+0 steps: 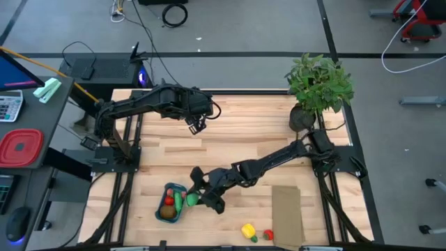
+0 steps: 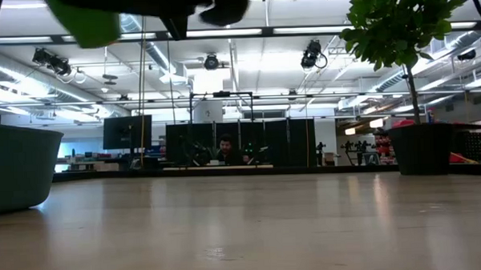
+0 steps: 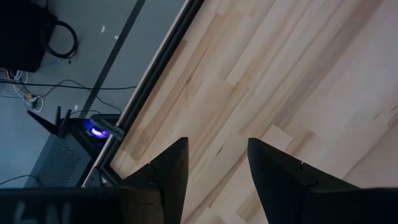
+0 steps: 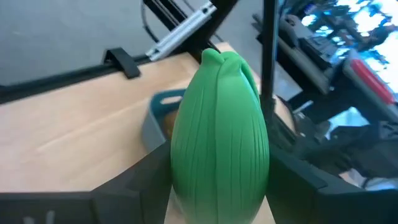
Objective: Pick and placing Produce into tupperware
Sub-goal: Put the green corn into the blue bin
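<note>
The green piece [image 1: 191, 199] stays held in my right gripper for now, as it hangs beside the blue-teal tupperware [image 1: 172, 186], short of the tupperware's rim. I should move my right gripper about 8 cm across, over the tupperware, and about 6 cm down first, then let go of the piece.
The blue-teal tupperware [image 1: 172, 186] stands near the table's front left and holds a red, a brown and a green piece. My right gripper [image 1: 195, 201] hovers just to its right, shut on a green ribbed produce piece [image 4: 221, 124]. The low view shows that piece [image 2: 84, 24] high above the table, beside the tupperware [image 2: 17, 171]. A yellow piece [image 1: 248, 231] and a red piece [image 1: 268, 236] lie by the front edge. My left gripper [image 1: 196, 125] hangs open over the bare far left of the table. My right gripper pinches the green piece by its two long sides [image 4: 180, 168] between its two fingers. The fingers come from the table's right, slanting a little downward, and lie along the piece. Its pointed end sticks out past the fingertips toward the tupperware. The piece is lifted clear of the table.
A flat brown cardboard rectangle [image 1: 286, 216] lies at the front right. A leafy potted plant [image 1: 317, 87] stands at the far right corner. Bare wood lies in the table's middle [image 1: 230, 139]. A red square container [image 1: 19, 148] sits on the side desk to the left.
</note>
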### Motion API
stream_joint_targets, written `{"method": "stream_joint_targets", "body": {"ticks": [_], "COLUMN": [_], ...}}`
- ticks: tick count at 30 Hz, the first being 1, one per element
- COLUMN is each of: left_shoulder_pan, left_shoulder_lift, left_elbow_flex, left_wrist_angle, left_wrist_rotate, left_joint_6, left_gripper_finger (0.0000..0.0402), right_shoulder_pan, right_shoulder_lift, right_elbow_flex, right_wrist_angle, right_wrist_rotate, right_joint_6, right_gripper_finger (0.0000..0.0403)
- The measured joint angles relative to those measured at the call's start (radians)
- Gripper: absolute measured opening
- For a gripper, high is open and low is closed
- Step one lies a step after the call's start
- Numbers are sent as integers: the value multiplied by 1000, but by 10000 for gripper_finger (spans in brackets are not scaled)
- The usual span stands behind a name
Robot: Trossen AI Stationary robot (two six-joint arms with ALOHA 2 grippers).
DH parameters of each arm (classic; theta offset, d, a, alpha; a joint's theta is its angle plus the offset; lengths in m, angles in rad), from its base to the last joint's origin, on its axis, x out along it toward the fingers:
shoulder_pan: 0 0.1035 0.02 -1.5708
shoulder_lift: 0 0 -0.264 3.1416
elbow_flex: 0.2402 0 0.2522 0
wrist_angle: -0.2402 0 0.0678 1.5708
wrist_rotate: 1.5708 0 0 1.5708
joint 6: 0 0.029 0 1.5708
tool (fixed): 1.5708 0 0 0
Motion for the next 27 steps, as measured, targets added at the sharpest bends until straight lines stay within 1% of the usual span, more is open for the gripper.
{"method": "stream_joint_targets", "body": {"ticks": [4,9,11,13,16,20,27], "left_shoulder_pan": [0,0,0,0,0,0,0], "left_shoulder_lift": [0,0,0,0,0,0,0], "left_elbow_flex": [0,0,0,0,0,0,0], "left_wrist_angle": [0,0,0,0,0,0,0], "left_wrist_rotate": [0,0,0,0,0,0,2], "left_joint_6": [1,24,27,27,27,27,27], "left_gripper_finger": [172,172,172,172,172,172,172], "right_shoulder_pan": [-5,-32,-45,-55,-63,-53,-41], "right_shoulder_lift": [67,150,182,216,268,321,381], "right_elbow_flex": [4,69,119,170,243,304,325], "right_wrist_angle": [150,232,234,235,229,203,186], "right_wrist_rotate": [24,28,25,-4,-45,-80,-80], "right_joint_6": [31,153,231,307,371,399,406], "right_gripper_finger": [218,218,218,218,217,218,218]}}
